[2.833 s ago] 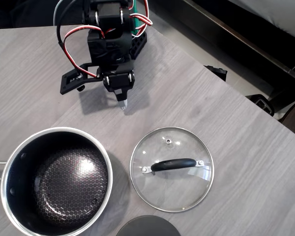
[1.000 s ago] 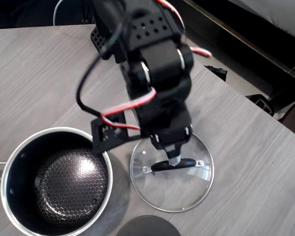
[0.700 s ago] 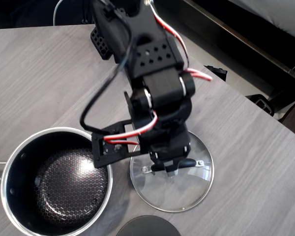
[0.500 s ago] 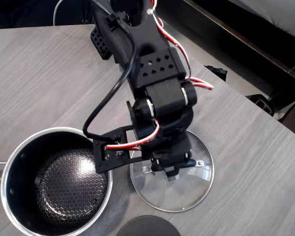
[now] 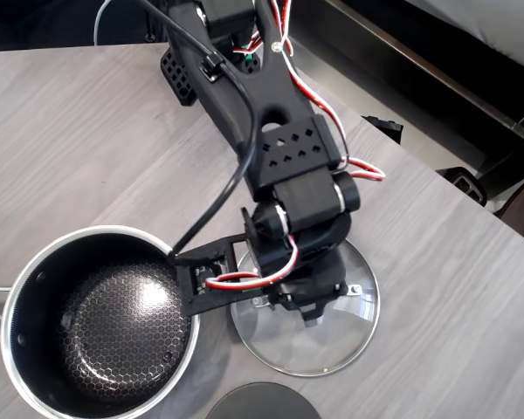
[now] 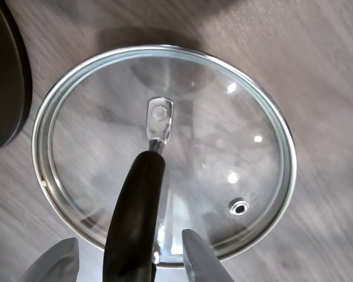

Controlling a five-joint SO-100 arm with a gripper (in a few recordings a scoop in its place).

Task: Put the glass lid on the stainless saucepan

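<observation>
Next, my gripper grabs the glass lid (image 5: pixel 325 347) by its black bar handle to set the lid on the stainless saucepan (image 5: pixel 113 336).
The glass lid (image 5: pixel 325 347) lies flat on the table, right of the stainless saucepan (image 5: pixel 113 336), which stands upright showing its dark honeycomb inside. My black arm reaches over the lid, and the gripper (image 5: pixel 310 310) is low above its middle. In the wrist view the lid (image 6: pixel 223 135) lies below me with its black bar handle (image 6: pixel 135 217) running between the two grey fingers (image 6: pixel 200 258). The gripper (image 6: pixel 128 239) is open, with a gap on each side of the handle. The lid's vent hole (image 6: pixel 240 206) lies to the right.
A dark grey opaque disc (image 5: pixel 262 403) lies at the near table edge just below the lid, and its edge also shows in the wrist view (image 6: pixel 3 76). The table's edge runs diagonally at the upper right, with dark furniture beyond it.
The arm swung from the back of the table out over the lid, then lowered. The gripper now straddles the lid's handle. Lid and saucepan have not moved.
</observation>
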